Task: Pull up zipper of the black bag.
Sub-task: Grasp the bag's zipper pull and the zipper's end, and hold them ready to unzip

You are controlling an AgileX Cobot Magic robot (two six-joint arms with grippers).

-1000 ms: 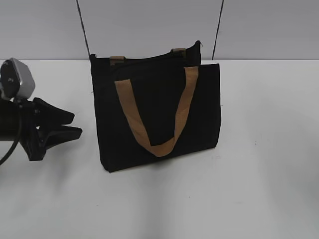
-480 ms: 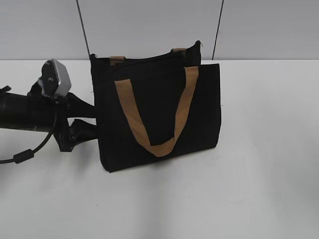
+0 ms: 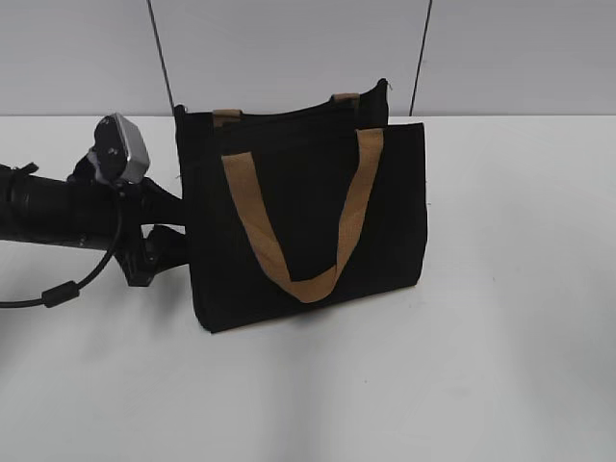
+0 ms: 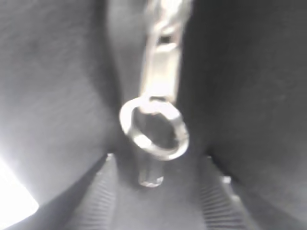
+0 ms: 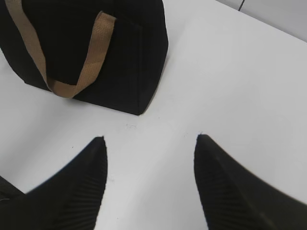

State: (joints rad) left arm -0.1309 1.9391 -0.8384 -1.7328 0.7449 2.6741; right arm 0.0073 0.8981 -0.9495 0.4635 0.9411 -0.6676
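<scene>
My left gripper's fingers are beside the zipper's end in the left wrist view, below the silvery ring [image 4: 179, 129], so my left gripper needs to close on the zipper's end [image 4: 151, 178] now.
The black bag [image 3: 308, 212] stands upright on the white table [image 3: 500, 366], a tan handle hanging down its front. The zipper line [image 3: 279, 115] runs along its top edge. My left gripper [image 3: 171, 233] is against the bag's left end, its fingertips hidden by the fabric. In the left wrist view the silvery zipper pull [image 4: 161, 72] with its ring [image 4: 153, 127] hangs close between my left gripper's [image 4: 158, 160] two spread fingers, with gaps on both sides. My right gripper [image 5: 149, 139] is open and empty over the table, short of the bag [image 5: 134, 62].
A grey wall [image 3: 289, 48] with two thin dark lines stands behind the table. The left arm's cable [image 3: 58, 294] loops down at the left edge. Bare white table lies in front of and right of the bag.
My left arm has moved right, from well clear of the bag to its left end, with the fingertips now against the fabric. The bag has not moved.
</scene>
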